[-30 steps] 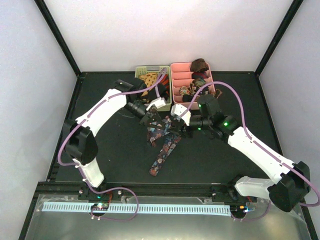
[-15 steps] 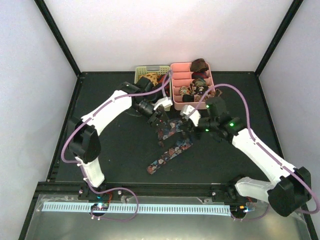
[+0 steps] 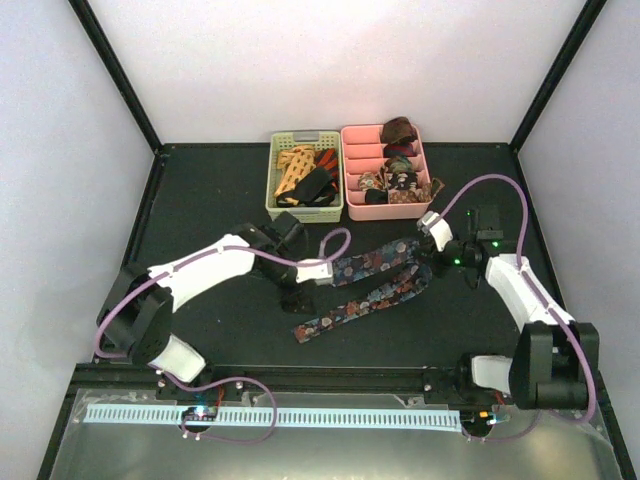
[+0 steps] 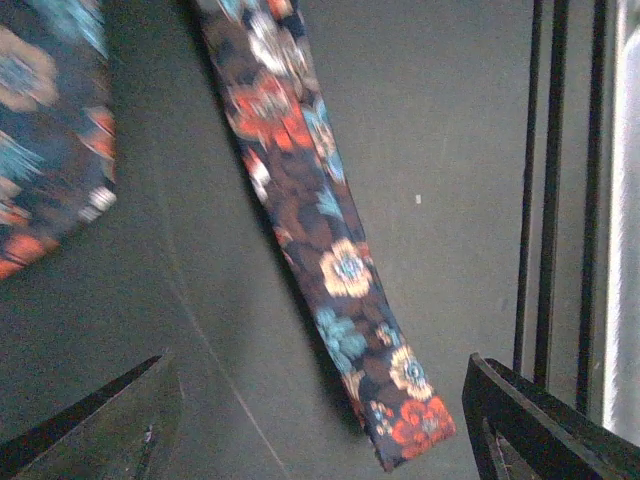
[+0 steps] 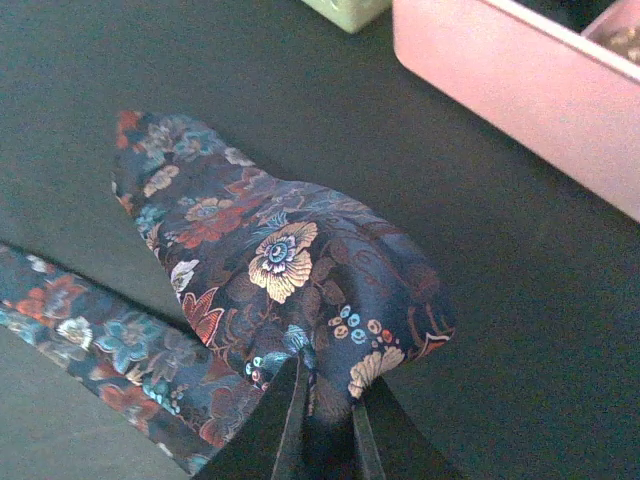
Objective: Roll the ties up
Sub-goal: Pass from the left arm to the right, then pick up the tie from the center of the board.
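Observation:
The tie's fold is over empty table, and my open left gripper leaves both ends alone. My right gripper should keep holding the fold and first lower it about 6 cm and move it about 4 cm to the right, because opening now would be too early to lay it down.
A dark navy floral tie (image 3: pixel 375 280) lies folded in two strands across the middle of the table. My right gripper (image 3: pixel 432 258) is shut on its fold at the right end. In the right wrist view the fabric (image 5: pixel 290 260) bulges out just past the closed gripper (image 5: pixel 325 405). My left gripper (image 3: pixel 303 297) hovers open over the left ends, holding nothing. Its wrist view shows the narrow tip (image 4: pixel 405 410) lying between the spread fingers (image 4: pixel 530 420) and the wide end (image 4: pixel 40 150) at the upper left. More ties fill the basket, among them an orange lattice one (image 3: pixel 295 165) and a black one (image 3: pixel 315 185).
The pale green slatted basket (image 3: pixel 305 136) and the pink divided tray (image 3: pixel 385 211) stand side by side at the back; coiled ties such as a brown one (image 3: pixel 400 130) sit in the tray. The tray's wall (image 5: pixel 520 110) is close ahead of the right gripper.
The left gripper opened, let go of the tie and drew back toward the near left. The right gripper shut on the fold and pulled it right, stretching the tie out.

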